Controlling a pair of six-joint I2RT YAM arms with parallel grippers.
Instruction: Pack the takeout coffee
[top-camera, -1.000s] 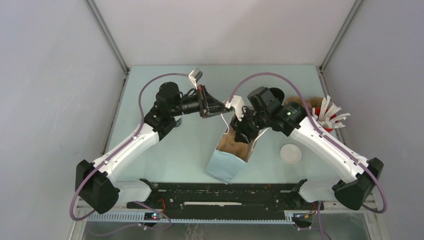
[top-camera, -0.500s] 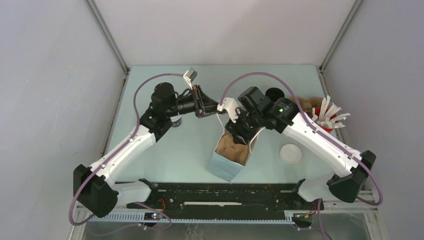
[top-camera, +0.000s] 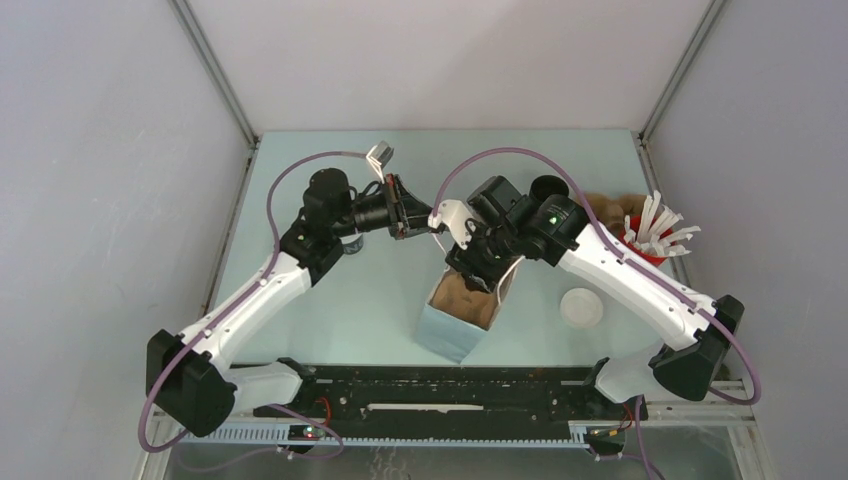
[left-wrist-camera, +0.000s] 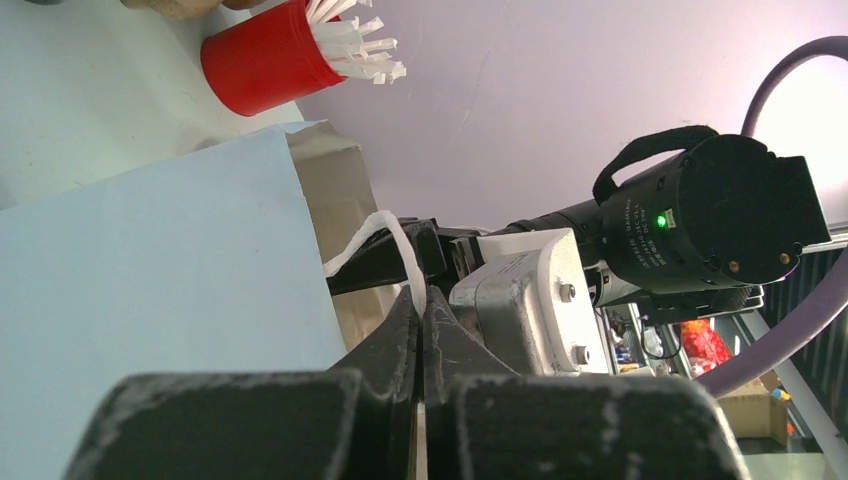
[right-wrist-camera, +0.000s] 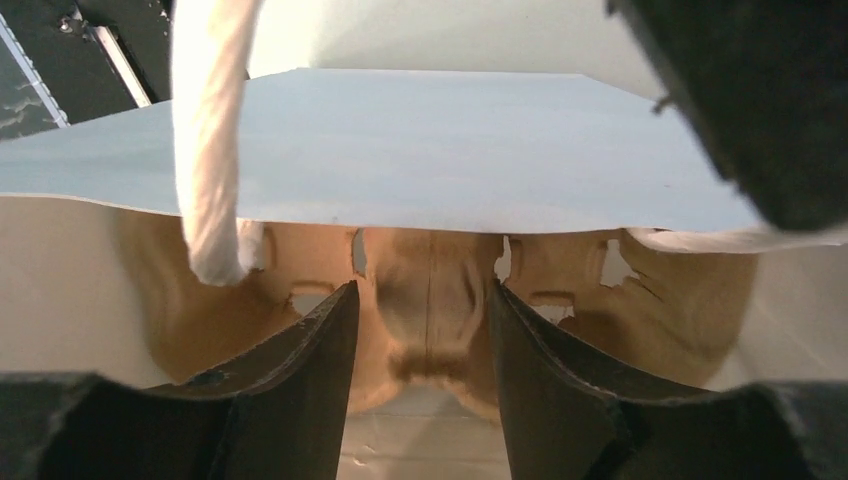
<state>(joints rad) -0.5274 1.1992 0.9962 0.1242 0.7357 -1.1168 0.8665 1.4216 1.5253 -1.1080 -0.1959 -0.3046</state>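
Observation:
My right gripper takes hold of the paper bag (top-camera: 447, 332) by the middle of its loose white handle (top-camera: 509, 272) next, to pack the coffee.
A light blue paper bag (top-camera: 447, 332) stands open in the middle of the table, with a brown cardboard cup carrier (top-camera: 468, 295) inside it. My left gripper (top-camera: 428, 218) is shut on the bag's white rope handle (left-wrist-camera: 398, 243) and holds it up at the bag's far side. My right gripper (top-camera: 480, 272) hangs over the bag's mouth. In the right wrist view its fingers (right-wrist-camera: 300, 385) stand apart on either side of the carrier's middle ridge (right-wrist-camera: 430, 300), behind the bag's blue wall (right-wrist-camera: 420, 150). No coffee cup shows in the bag.
A red cup of white sticks (top-camera: 655, 238) stands at the right edge, brown cardboard pieces (top-camera: 606, 206) beside it. A white round lid (top-camera: 581, 307) lies right of the bag. A dark round thing (top-camera: 549, 187) sits behind the right arm.
The right gripper's jaws have spread wider over the carrier and the arm has shifted left. The left gripper drew the handle slightly left, and the bag stands more upright.

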